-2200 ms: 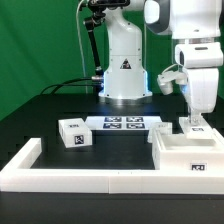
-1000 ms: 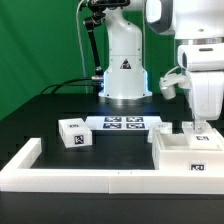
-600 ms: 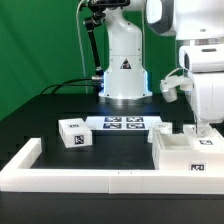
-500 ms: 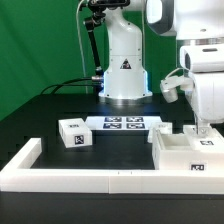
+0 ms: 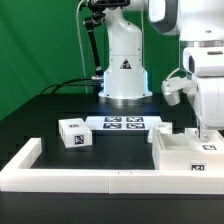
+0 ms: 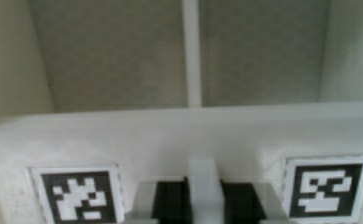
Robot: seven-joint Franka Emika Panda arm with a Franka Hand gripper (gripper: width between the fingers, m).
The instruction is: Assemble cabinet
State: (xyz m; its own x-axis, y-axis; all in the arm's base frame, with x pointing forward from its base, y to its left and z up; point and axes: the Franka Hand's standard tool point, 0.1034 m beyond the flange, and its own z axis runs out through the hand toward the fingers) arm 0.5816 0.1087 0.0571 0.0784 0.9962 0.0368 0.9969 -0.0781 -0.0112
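Observation:
I should open my gripper now. It is holding the narrow white piece low, level with the far edge of the box body, so the narrow piece would rest.
The cabinet's large white box body [image 5: 185, 152] lies at the exterior view's right, inside the front rim. My gripper [image 5: 203, 133] hangs low over its far right edge. A small white piece [image 5: 188, 128] stands just behind the body, to the left of the gripper. A small white tagged block [image 5: 73, 132] lies apart at the left. In the wrist view a separate white piece carries two tags, with the box's grey inside beyond it. My gripper [image 6: 199, 195] shows two dark fingers [image 6: 160, 197] close together with a narrow white strip between them; they hold the tagged piece.
The marker board [image 5: 125, 125] lies flat in the middle, in front of the robot base [image 5: 124, 70]. A long low white rim bar [image 5: 90, 172] runs along the front and turns up at the left. A green backdrop stands behind the black table.
My gripper has moved toward the exterior view's right and nearer its camera. The body, the small block and the piece behind the body have not moved.

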